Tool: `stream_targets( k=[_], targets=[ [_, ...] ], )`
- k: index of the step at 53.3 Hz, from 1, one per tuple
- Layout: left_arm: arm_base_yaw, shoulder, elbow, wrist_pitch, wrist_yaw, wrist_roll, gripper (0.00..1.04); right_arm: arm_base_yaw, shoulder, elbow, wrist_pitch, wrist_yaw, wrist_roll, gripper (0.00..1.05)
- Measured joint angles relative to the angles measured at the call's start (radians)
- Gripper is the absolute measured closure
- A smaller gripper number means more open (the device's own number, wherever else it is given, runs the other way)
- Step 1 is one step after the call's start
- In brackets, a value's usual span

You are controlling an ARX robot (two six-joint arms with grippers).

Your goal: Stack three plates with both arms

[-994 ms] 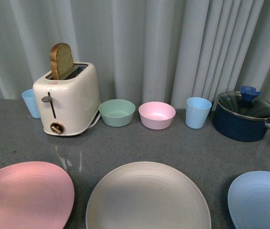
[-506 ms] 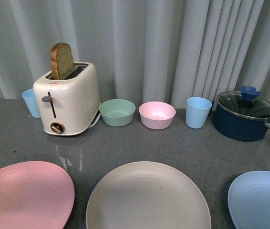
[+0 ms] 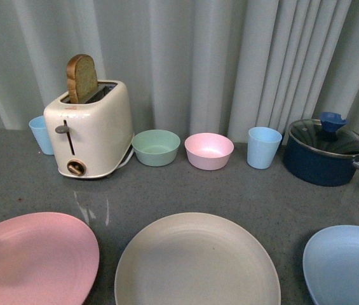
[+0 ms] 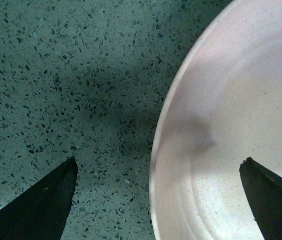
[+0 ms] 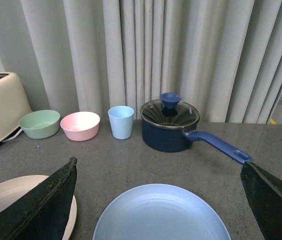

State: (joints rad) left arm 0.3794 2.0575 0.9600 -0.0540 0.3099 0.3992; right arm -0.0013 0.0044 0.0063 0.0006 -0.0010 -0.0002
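Observation:
The pink plate should be stacked onto the beige plate (image 3: 195, 260), so my left gripper should grab the pink plate by its rim next.
Three plates lie in a row along the near edge of the grey table: the pink plate (image 3: 36, 257) at the left, the beige plate (image 3: 195, 260) in the middle, the light blue plate (image 3: 347, 264) at the right. My left gripper (image 4: 158, 200) is open just above the pink plate's rim (image 4: 215, 150), one finger over the plate, the other over bare table. My right gripper (image 5: 158, 200) is open and empty, held above and in front of the light blue plate (image 5: 160, 215); the beige plate's edge (image 5: 11, 192) shows beside it. Neither arm shows clearly in the front view.
At the back stand a cream toaster (image 3: 93, 130) with toast, a small blue cup (image 3: 39, 135), a green bowl (image 3: 156, 147), a pink bowl (image 3: 208, 151), a light blue cup (image 3: 263, 147) and a dark blue lidded pot (image 3: 325, 151) with its handle pointing right. Grey curtain behind.
The front view has shifted slightly, with everything a little higher in frame. A small dark tip now shows at the pink plate's left edge.

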Motion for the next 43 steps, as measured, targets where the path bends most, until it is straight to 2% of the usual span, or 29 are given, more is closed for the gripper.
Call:
stream_targets(
  k=[16,32,39,43],
  targets=[
    [0.001,0.014,0.022,-0.066,0.029,-0.010,0.07,0.000,0.000,0.000,0.000,0.000,0.000,0.07],
    [0.002,0.026,0.024,-0.060,0.042,-0.008,0.07,0.000,0.000,0.000,0.000,0.000,0.000,0.07],
    [-0.009,0.027,0.022,-0.039,0.015,-0.006,0.07,0.000,0.000,0.000,0.000,0.000,0.000,0.07],
    [-0.015,0.035,0.022,-0.026,-0.004,-0.007,0.17,0.000,0.000,0.000,0.000,0.000,0.000,0.07]
  ],
)
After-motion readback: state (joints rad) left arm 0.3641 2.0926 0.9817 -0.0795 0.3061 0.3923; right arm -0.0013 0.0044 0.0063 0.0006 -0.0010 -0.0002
